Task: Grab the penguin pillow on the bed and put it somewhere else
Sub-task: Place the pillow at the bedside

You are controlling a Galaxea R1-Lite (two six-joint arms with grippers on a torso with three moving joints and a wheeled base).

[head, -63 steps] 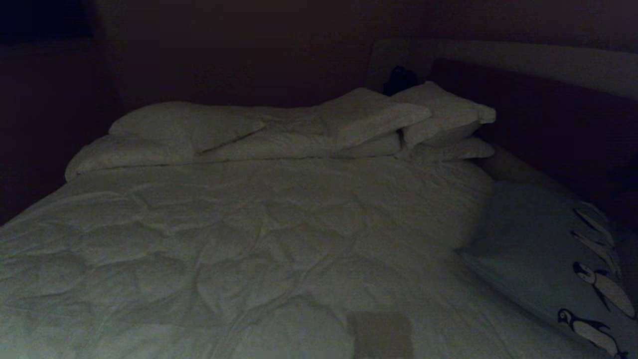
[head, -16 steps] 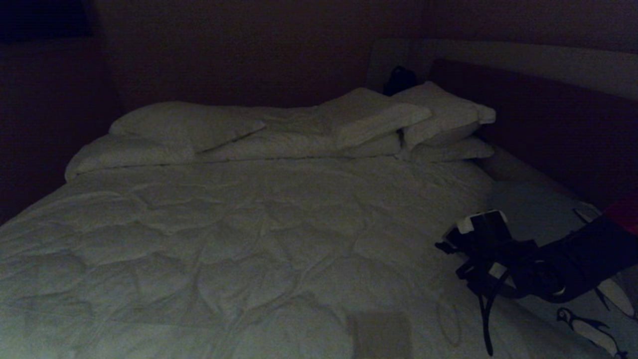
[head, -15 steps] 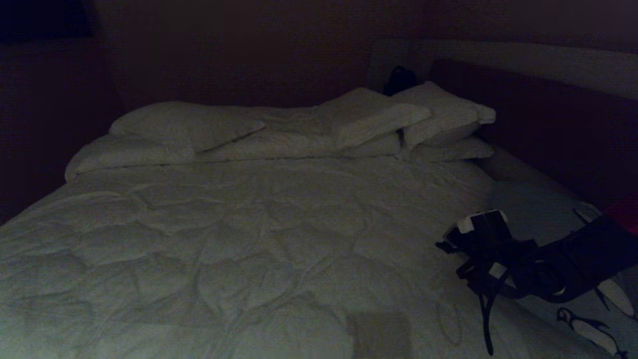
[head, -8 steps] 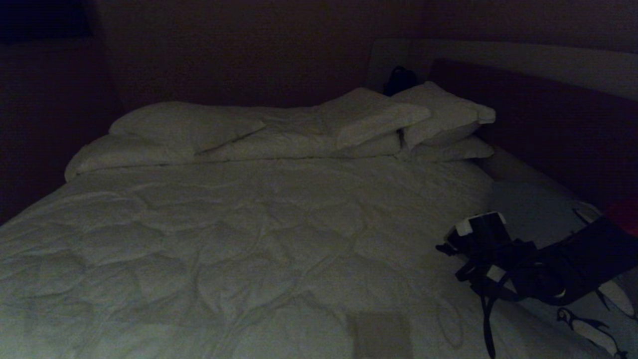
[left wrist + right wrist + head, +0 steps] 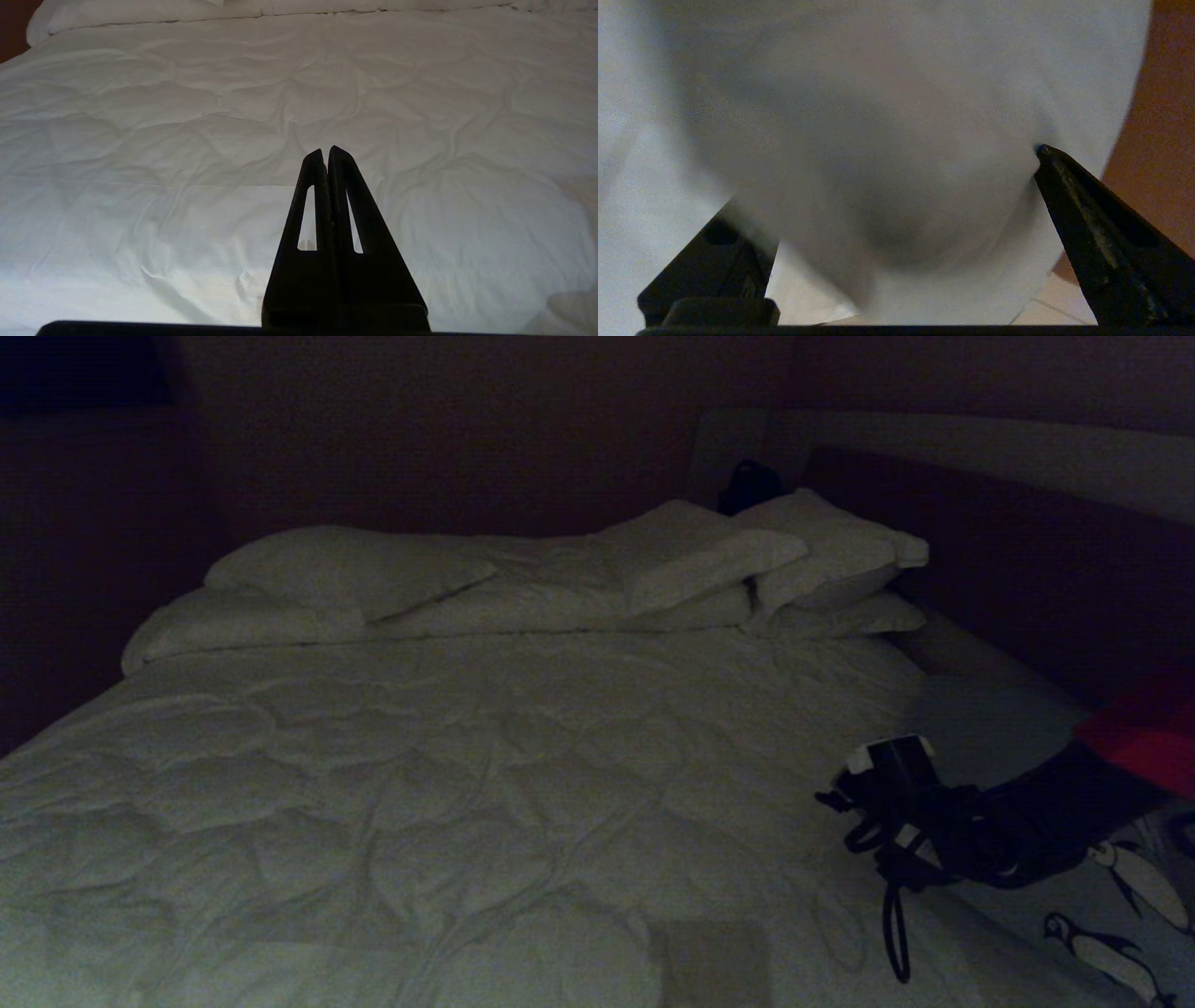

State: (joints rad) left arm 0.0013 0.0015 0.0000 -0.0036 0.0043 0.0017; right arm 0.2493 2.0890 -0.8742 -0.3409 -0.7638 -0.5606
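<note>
My right gripper picks up the pillow by its edge above the penguins' heads next, to move the penguin pillow (image 5: 999, 733) somewhere else.
The penguin pillow (image 5: 999, 733) is grey-blue and lies at the right edge of the bed (image 5: 467, 756), with penguins printed along its near side. My right gripper (image 5: 851, 795) reaches in from the right over the pillow's left edge. In the right wrist view the right gripper (image 5: 887, 177) is open wide. The pillow (image 5: 896, 116) bulges between its jaws, one fingertip (image 5: 1045, 156) rests against the fabric, and the other is partly hidden behind the pillow. My left gripper (image 5: 326, 151) is shut and empty, parked above the white duvet (image 5: 187, 140).
Plain white pillows (image 5: 345, 569) and a second stack (image 5: 831, 555) lie at the head of the bed. A dark object (image 5: 747, 481) sits behind them. The pale padded frame (image 5: 980, 439) runs along the right. A cable (image 5: 896, 933) hangs from my right wrist. Brown floor (image 5: 1162, 93) shows past the pillow's edge.
The right arm was out of view four seconds ago and now reaches over the pillow. In the last second it has shifted slightly left, and more of its red upper part shows.
</note>
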